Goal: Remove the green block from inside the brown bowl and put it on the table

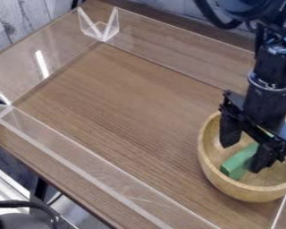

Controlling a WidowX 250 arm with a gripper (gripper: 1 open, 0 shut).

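The gripper grabs the green block (239,163) by its long sides next, to take it out of the brown bowl.
The green block (239,163) lies inside the brown bowl (216,170) at the right front of the table (121,98). My gripper (253,148) points straight down into the bowl, open, its two black fingers (231,131) straddling the block's upper end. The jaws stand apart on either side of the block and are not closed on it. The far end of the block is partly hidden behind the fingers.
Low clear acrylic walls (62,148) edge the tabletop on the left and front. A clear acrylic corner piece (99,24) stands at the back left. Bare wood lies left of the bowl.
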